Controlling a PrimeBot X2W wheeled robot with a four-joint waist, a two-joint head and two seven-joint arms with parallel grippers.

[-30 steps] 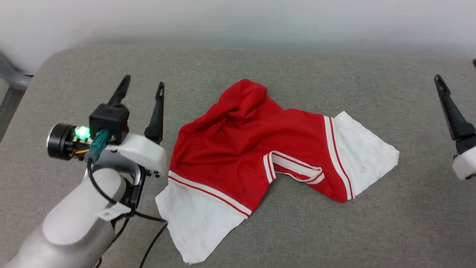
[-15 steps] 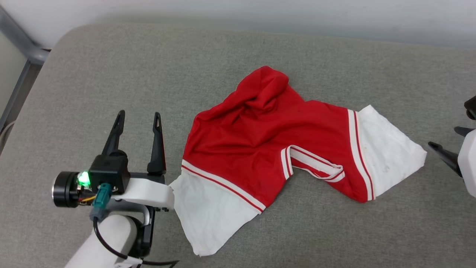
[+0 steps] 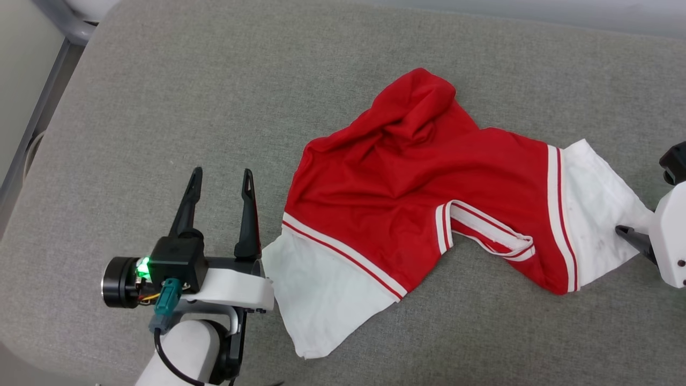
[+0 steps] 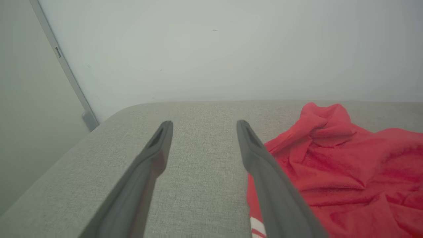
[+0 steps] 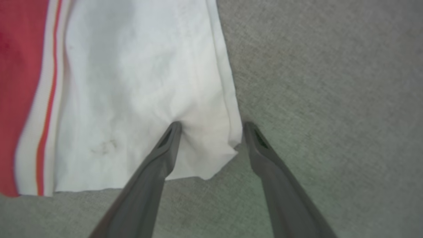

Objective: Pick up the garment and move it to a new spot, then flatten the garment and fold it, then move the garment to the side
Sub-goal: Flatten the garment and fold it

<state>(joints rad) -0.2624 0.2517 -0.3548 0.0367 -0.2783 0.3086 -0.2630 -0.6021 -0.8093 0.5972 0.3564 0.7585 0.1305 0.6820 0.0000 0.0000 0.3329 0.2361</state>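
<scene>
Next, my right gripper should close on the corner [image 3: 636, 225] of the red garment's white sleeve, as its fingers are open and already down at the table on either side of that corner.
The garment [image 3: 407, 182], a red shirt with white sleeves and striped trim, lies crumpled on the grey cushion [image 3: 161, 107]. My left gripper [image 3: 221, 174] stands open just left of the garment, close to the near left sleeve [image 3: 321, 292]; in the left wrist view the left gripper [image 4: 205, 124] has bare cushion between its fingers and the red cloth [image 4: 337, 172] to its right. My right gripper [image 5: 211, 127] is open astride the corner of the right sleeve [image 5: 132, 82]: one fingertip [image 5: 174, 127] presses the white cloth, the other rests on the cushion. A right finger [image 3: 631, 240] shows on that sleeve.
A pale wall [image 4: 231, 49] rises behind the cushion. A grey metal frame [image 3: 48, 91] runs along the cushion's left side. The cushion's rounded left edge [image 3: 32, 203] lies near my left arm. Bare cushion stretches to the far left and along the front.
The camera has tilted down and turned, shifting the whole picture. My right gripper has swung in and come down onto the right sleeve's corner. My left gripper has drawn back beside the left sleeve.
</scene>
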